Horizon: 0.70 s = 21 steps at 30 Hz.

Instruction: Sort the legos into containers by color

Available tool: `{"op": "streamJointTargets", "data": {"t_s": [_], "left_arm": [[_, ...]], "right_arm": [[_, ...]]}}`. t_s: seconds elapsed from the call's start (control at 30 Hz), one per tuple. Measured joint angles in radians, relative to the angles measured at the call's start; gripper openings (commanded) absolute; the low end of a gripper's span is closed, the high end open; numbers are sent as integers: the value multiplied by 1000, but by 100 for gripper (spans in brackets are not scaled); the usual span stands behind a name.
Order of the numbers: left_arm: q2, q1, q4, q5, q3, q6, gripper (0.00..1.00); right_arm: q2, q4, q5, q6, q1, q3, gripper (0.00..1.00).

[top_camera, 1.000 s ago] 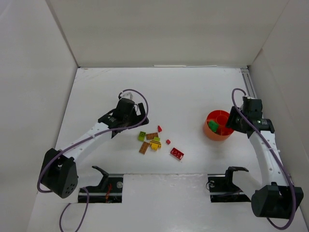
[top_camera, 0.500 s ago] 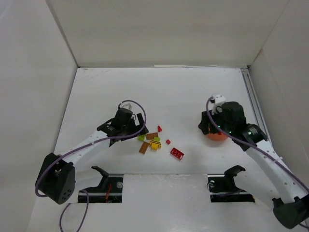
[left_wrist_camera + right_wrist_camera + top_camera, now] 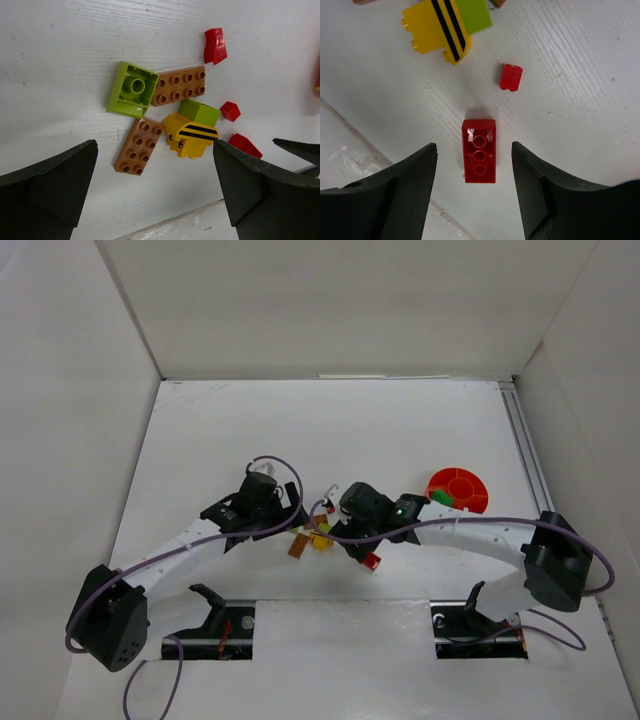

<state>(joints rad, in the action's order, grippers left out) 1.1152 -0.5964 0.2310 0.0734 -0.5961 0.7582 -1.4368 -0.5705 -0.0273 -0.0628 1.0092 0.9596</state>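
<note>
It isn't time to close my right gripper yet: the left wrist view shows a gap between the fingers and the red brick [image 3: 371,561]. I need to lower my right gripper about 5 cm and move it about 2 cm to the right first, then close it on the brick.
The legos lie in a loose pile at the table's middle. The left wrist view shows an upturned lime plate [image 3: 132,90], two brown plates [image 3: 179,85] [image 3: 139,146], a yellow striped brick [image 3: 192,136] and small red pieces [image 3: 230,111]. My left gripper [image 3: 155,200] [image 3: 285,515] hangs open just short of the pile with nothing in it. A red brick [image 3: 479,150] [image 3: 371,561] lies studs-down on the table below the open fingers of my right gripper [image 3: 474,167] [image 3: 360,540], untouched. The container, an orange-red divided bowl [image 3: 462,483], holds a green lego [image 3: 441,498].
A small red cube [image 3: 511,77] lies just beyond the red brick, and the yellow striped brick [image 3: 434,30] lies further left. The two arms meet closely over the pile. The table's near edge strip [image 3: 350,145] runs just behind the right gripper.
The right arm has swung from the bowl across to the pile and opened wider above the red brick. The bowl is now uncovered. The left gripper shifted slightly toward the pile.
</note>
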Motion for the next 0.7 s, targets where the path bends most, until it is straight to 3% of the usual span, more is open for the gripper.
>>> {"op": "streamJointTargets", "data": {"t_s": [0.17,0.43,0.57,0.7], "left_arm": [[-55,0,20,-27,0,3,100],[-99,0,74,-71,-3,6,100],[-105,0,81,-83,-5,6,100],[-105,0,89,-92,-13,6,100]], "right_arm": [[-66,27,-33,-2,-1,-1,66],[-166,29,-82,-24,0,-6,56],[-166,30,-90,-43,0,-26,35],[-154,29,-107,-62,0,-26,29]]}}
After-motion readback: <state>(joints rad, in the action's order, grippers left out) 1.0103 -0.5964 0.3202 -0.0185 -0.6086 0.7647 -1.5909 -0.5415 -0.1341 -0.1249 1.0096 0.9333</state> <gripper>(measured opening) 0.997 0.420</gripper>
